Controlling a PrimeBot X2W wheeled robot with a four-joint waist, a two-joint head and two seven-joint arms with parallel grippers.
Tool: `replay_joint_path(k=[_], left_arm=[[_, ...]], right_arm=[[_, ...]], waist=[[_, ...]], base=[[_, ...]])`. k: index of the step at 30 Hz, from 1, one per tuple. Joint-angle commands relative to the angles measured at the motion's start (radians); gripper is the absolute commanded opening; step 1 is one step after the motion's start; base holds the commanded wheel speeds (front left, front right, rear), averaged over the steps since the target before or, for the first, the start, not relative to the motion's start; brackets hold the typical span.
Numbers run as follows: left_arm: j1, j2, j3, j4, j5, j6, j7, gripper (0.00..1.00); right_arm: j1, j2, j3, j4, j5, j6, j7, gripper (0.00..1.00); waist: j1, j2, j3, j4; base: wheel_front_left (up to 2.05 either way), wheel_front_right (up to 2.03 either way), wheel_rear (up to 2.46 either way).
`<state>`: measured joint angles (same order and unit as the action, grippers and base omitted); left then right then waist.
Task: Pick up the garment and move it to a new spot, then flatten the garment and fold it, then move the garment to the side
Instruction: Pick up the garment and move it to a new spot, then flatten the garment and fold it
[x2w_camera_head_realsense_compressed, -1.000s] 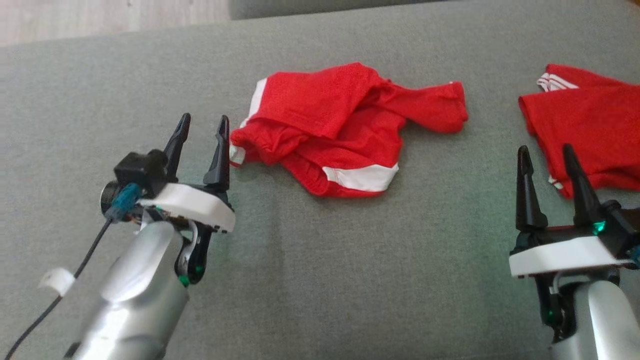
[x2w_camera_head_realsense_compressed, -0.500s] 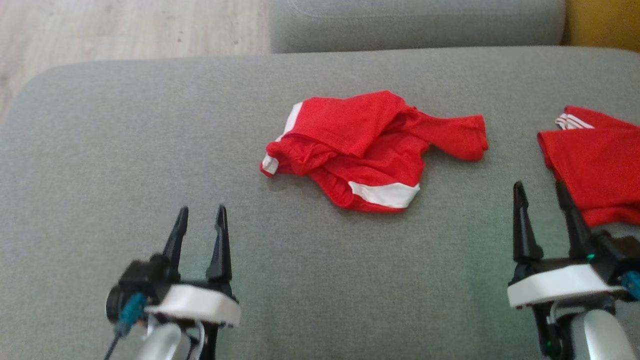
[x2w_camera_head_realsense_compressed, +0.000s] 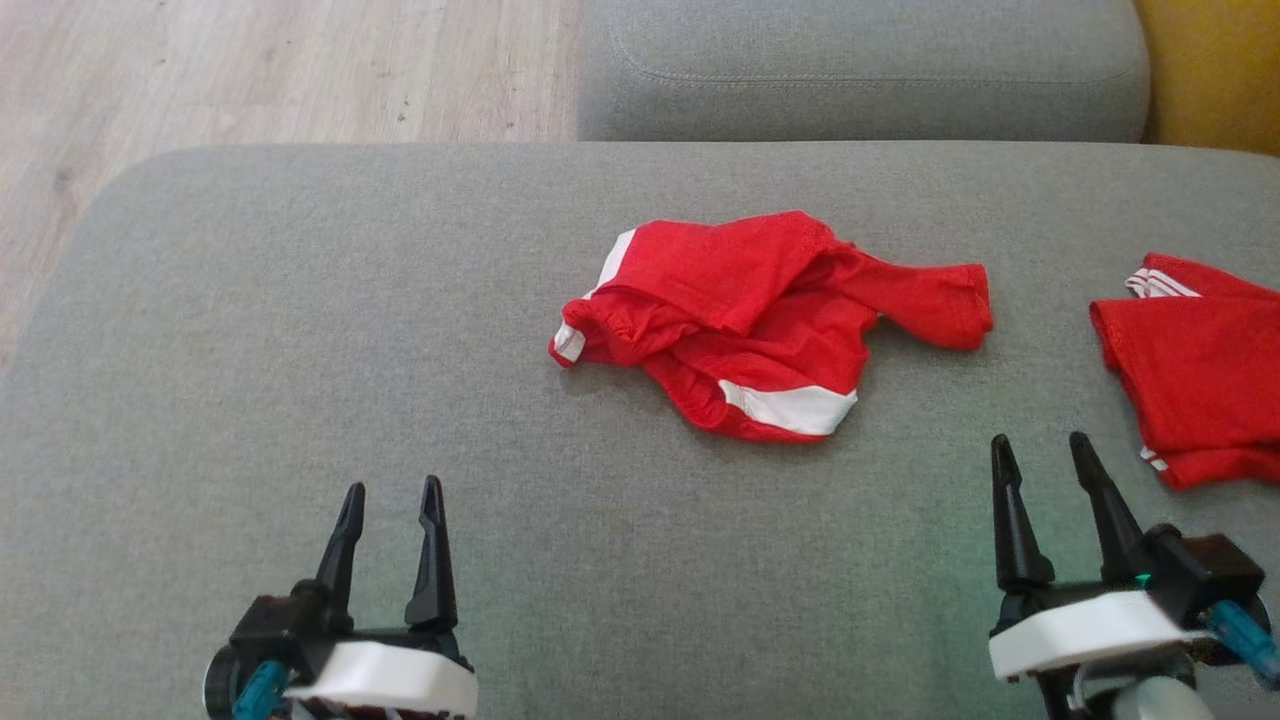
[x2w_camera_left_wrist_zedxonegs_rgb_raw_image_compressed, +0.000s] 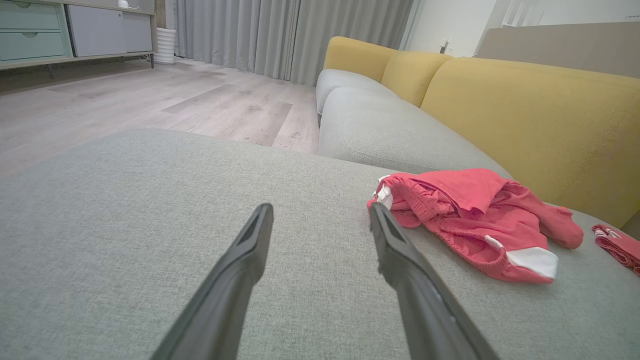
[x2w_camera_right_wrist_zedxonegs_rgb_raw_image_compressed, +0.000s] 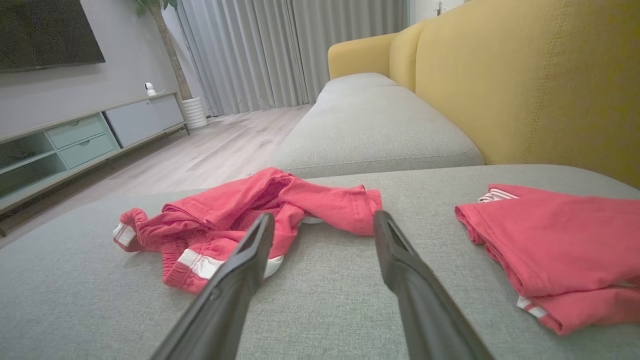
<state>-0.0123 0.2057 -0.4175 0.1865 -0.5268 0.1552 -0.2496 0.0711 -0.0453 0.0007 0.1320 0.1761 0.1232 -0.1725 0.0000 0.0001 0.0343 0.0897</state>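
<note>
My left gripper is going to pinch the red garment by its white-edged fold (x2w_camera_head_realsense_compressed: 569, 342) next, because the garment lies slack in a heap (x2w_camera_head_realsense_compressed: 768, 324). The fold stands up at the garment's end.
A crumpled red garment with white bands (x2w_camera_head_realsense_compressed: 760, 320) lies bunched on the grey sofa cushion (x2w_camera_head_realsense_compressed: 300, 330), a little right of centre. It also lies ahead in the left wrist view (x2w_camera_left_wrist_zedxonegs_rgb_raw_image_compressed: 475, 215) and the right wrist view (x2w_camera_right_wrist_zedxonegs_rgb_raw_image_compressed: 235, 215). My left gripper (x2w_camera_head_realsense_compressed: 392, 495) is open at the lower left, well short of the garment, nothing between its fingers. My right gripper (x2w_camera_head_realsense_compressed: 1040, 450) is open at the lower right, below and to the right of the garment, also holding nothing.
A second red garment (x2w_camera_head_realsense_compressed: 1195, 370), folded flat, lies at the cushion's right edge, close to my right gripper. A further grey seat cushion (x2w_camera_head_realsense_compressed: 860, 70) and the yellow backrest (x2w_camera_head_realsense_compressed: 1210, 70) stand behind. Wooden floor (x2w_camera_head_realsense_compressed: 250, 70) lies beyond the cushion's rounded left corner.
The head camera has tilted up, so the whole scene slid down the picture. Both grippers have drawn back toward me, the left one away from the garment's left edge. Both stay open.
</note>
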Motion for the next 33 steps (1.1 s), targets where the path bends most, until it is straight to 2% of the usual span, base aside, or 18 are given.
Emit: replay_joint_path(k=[1, 20, 27, 33], left_arm=[[-0.032, 0.006, 0.043, -0.036, 0.010, 0.005, -0.012, 1.00], [-0.036, 0.023, 0.033, -0.055, 0.011, 0.015, -0.002, 1.00], [-0.142, 0.012, -0.045, -0.065, 0.059, -0.021, 0.051, 1.00], [-0.291, -0.071, -0.165, -0.014, 0.099, -0.082, 0.123, 1.00]], right_arm=[[-0.018, -0.005, 0.029, -0.027, 0.002, 0.008, -0.017, 1.00], [-0.032, -0.005, 0.029, -0.027, -0.011, 0.008, -0.016, 1.00], [-0.074, -0.005, 0.026, -0.042, -0.022, 0.008, -0.013, 1.00], [-0.117, -0.005, 0.028, -0.053, -0.032, 0.008, -0.011, 1.00]], waist=[[0.0000, -0.0001, 0.001, 0.000], [0.0000, -0.0001, 0.028, -0.017], [0.0000, -0.0001, 0.084, -0.043], [0.0000, -0.0001, 0.135, -0.099]], base=[[0.00, 0.00, 0.00], [0.00, 0.00, 0.00], [0.00, 0.00, 0.00], [0.00, 0.00, 0.00]])
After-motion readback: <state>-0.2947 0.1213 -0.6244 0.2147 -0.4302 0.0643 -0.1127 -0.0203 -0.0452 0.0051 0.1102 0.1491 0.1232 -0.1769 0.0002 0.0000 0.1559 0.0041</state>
